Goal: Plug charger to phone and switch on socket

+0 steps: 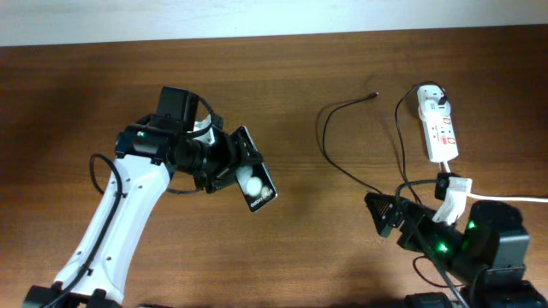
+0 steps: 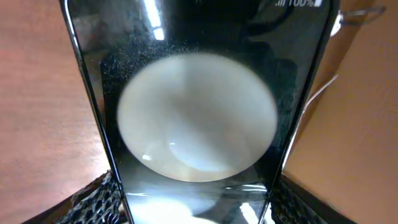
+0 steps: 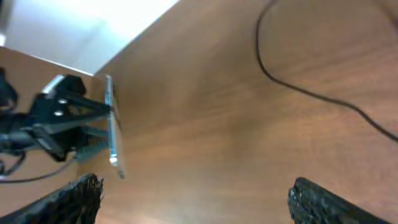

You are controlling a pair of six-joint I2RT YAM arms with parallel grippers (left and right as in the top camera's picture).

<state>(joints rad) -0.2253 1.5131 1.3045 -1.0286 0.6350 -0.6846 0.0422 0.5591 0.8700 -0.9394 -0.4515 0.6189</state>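
Observation:
The phone's loose end [image 1: 260,197] should be pinched across its front and back by my right gripper. My left gripper can then regrip to plug in the charger.
My left gripper [image 1: 229,168] is shut on the phone [image 1: 254,182], a black slab with white round blobs on its glossy face. In the left wrist view the phone [image 2: 199,118] fills the frame, clamped by its long edges between my fingers [image 2: 99,200]. The right wrist view shows the phone [image 3: 111,127] edge-on in that gripper. The charger [image 1: 330,145] lies loose on the table, its plug tip [image 1: 373,95] at the far end; a stretch of this cable [image 3: 292,87] crosses the right wrist view. The socket [image 1: 438,128] lies at the far right. My right gripper [image 1: 384,214] stands open and empty over bare wood, also seen at the right gripper [image 3: 199,205].
A thick white cord [image 1: 505,198] runs from the socket's near end off to the right. The table's far edge [image 1: 274,38] meets a white wall. The brown wooden table [image 1: 325,248] lies between the two arms.

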